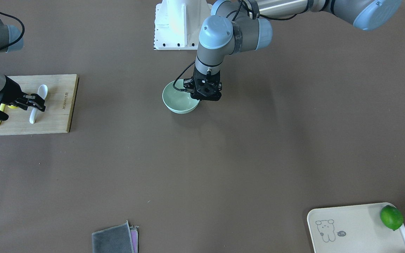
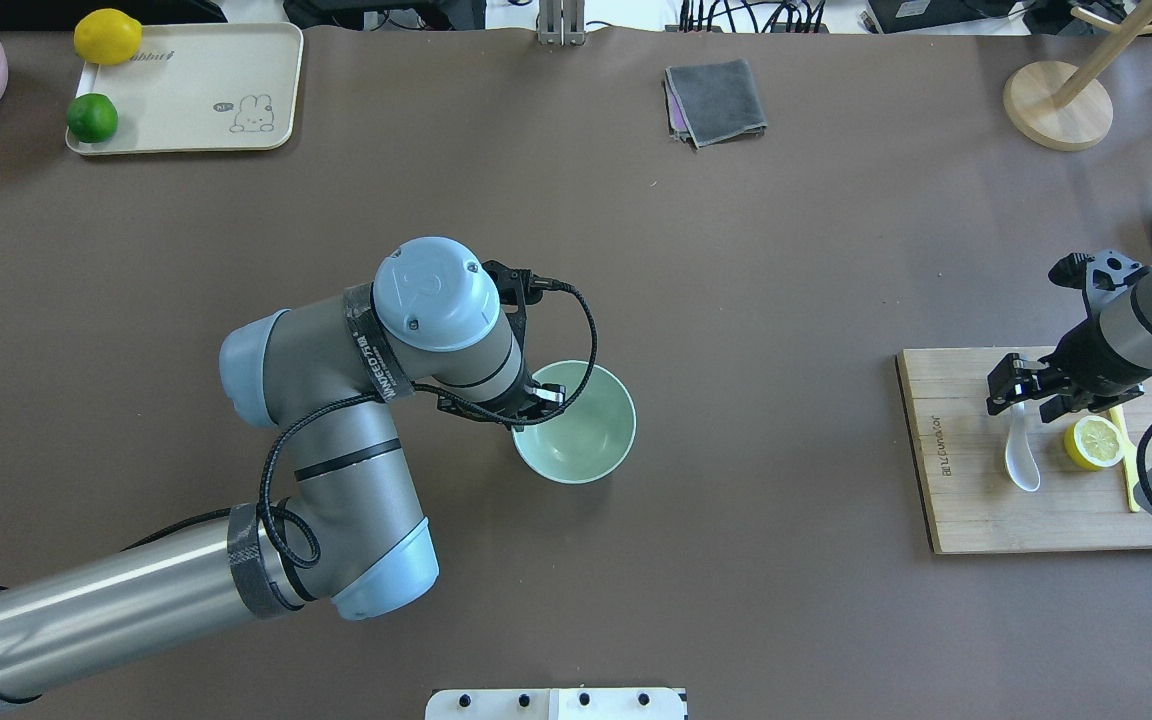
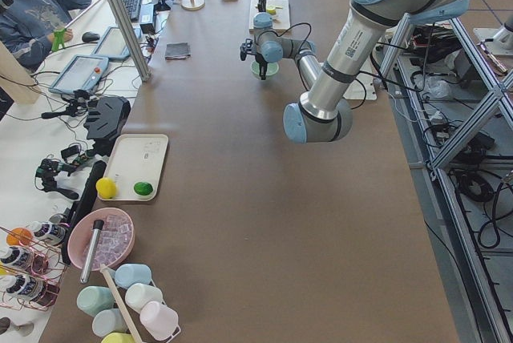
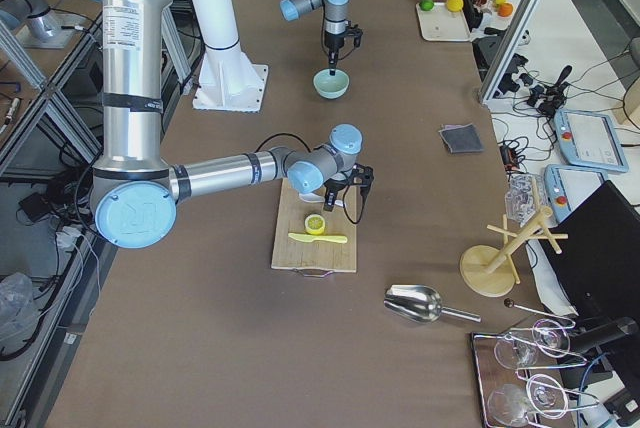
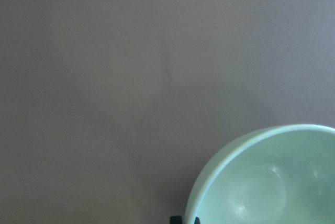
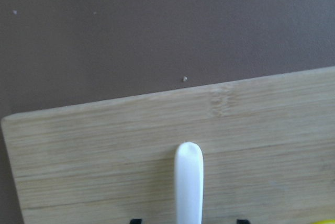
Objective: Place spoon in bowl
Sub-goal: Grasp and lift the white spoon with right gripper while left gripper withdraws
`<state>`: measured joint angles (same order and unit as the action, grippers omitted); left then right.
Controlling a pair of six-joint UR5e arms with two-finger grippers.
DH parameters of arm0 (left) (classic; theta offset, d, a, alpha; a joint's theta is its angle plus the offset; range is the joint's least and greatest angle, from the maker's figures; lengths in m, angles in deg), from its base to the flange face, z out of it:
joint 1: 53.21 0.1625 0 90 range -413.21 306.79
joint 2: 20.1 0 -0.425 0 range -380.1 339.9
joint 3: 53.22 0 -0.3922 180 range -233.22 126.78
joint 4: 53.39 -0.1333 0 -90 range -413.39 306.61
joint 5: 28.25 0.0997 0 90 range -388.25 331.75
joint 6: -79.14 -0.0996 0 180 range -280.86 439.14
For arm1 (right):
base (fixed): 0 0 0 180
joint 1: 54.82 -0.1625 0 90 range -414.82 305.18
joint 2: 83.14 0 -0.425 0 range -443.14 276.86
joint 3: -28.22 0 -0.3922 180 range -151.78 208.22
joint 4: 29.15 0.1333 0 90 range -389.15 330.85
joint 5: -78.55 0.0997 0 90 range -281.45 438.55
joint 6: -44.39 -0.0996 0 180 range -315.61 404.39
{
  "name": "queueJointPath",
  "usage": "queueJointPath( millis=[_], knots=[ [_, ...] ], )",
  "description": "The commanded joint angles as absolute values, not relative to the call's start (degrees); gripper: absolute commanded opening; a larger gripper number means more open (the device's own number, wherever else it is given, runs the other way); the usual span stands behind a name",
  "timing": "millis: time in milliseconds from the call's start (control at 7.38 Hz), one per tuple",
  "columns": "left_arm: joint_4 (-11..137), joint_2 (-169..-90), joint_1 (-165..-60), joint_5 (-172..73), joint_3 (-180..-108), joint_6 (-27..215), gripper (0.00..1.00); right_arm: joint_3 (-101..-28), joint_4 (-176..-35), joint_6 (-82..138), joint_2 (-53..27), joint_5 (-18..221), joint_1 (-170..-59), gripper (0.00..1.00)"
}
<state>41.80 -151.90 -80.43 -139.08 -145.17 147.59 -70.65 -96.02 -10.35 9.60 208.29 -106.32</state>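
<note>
The spoon's scoop spreads wide and rounded, so the robot's right gripper should next grab the white spoon by its slim, straight handle (image 1: 33, 115) (image 6: 189, 192).
The white spoon (image 2: 1023, 465) lies on a wooden cutting board (image 2: 966, 500) at the table's right end, scoop toward the robot. My right gripper (image 2: 1026, 395) is open just above its handle. In the right wrist view the handle (image 6: 188, 182) runs between the two spread fingertips. The spoon also shows in the front view (image 1: 42, 91). The mint-green bowl (image 2: 581, 430) stands upright and empty mid-table. My left gripper (image 2: 534, 405) is shut on the bowl's rim on the robot's left side. In the left wrist view the fingertips (image 5: 175, 219) pinch the bowl's edge (image 5: 272, 182).
A lemon half (image 2: 1094, 442) and a slim yellow knife (image 2: 1128, 470) lie on the board beside the spoon. A folded grey cloth (image 2: 716, 100) lies at the far edge. A cream tray (image 2: 186, 90) with a lime (image 2: 92, 117) and a lemon (image 2: 107, 35) sits far left.
</note>
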Motion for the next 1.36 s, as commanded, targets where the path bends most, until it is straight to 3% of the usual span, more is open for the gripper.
queueJointPath(
  millis=[0, 136, 271, 407, 542, 678, 949, 1220],
  knots=[
    [41.71, -151.85, -80.28, -139.08, -145.24, 147.86, 0.49, -70.57, -96.03, -10.54, 9.67, 208.28, -106.32, 0.17],
    [41.71, -151.93, -80.37, -139.08, -145.42, 147.95, 0.61, -70.57, -96.03, -10.63, 9.67, 208.45, -106.24, 0.12],
    [41.62, -151.93, -80.37, -139.08, -145.77, 147.95, 0.66, -70.57, -96.03, -10.63, 9.67, 208.46, -106.24, 0.03],
    [41.62, -151.93, -80.37, -139.08, -146.29, 147.95, 0.66, -70.65, -96.03, -10.63, 9.67, 208.54, -106.32, 0.00],
    [41.45, -151.67, -80.55, -139.00, -147.69, 147.95, 0.73, -71.18, -96.03, -10.63, 9.67, 208.63, -106.32, 0.00],
    [41.01, -150.36, -81.42, -138.91, -151.53, 147.87, 0.92, -73.01, -96.12, -10.63, 9.50, 208.72, -106.32, 0.00],
    [39.01, -138.98, -87.53, -140.04, -164.95, 139.50, 0.97, -75.49, -96.91, -17.78, 3.56, 208.28, -105.89, 0.00],
    [34.95, -131.58, -94.83, -145.91, -170.72, 127.87, 0.97, -75.66, -97.17, -32.26, -5.75, 204.36, -100.29, 0.00]
  ],
)
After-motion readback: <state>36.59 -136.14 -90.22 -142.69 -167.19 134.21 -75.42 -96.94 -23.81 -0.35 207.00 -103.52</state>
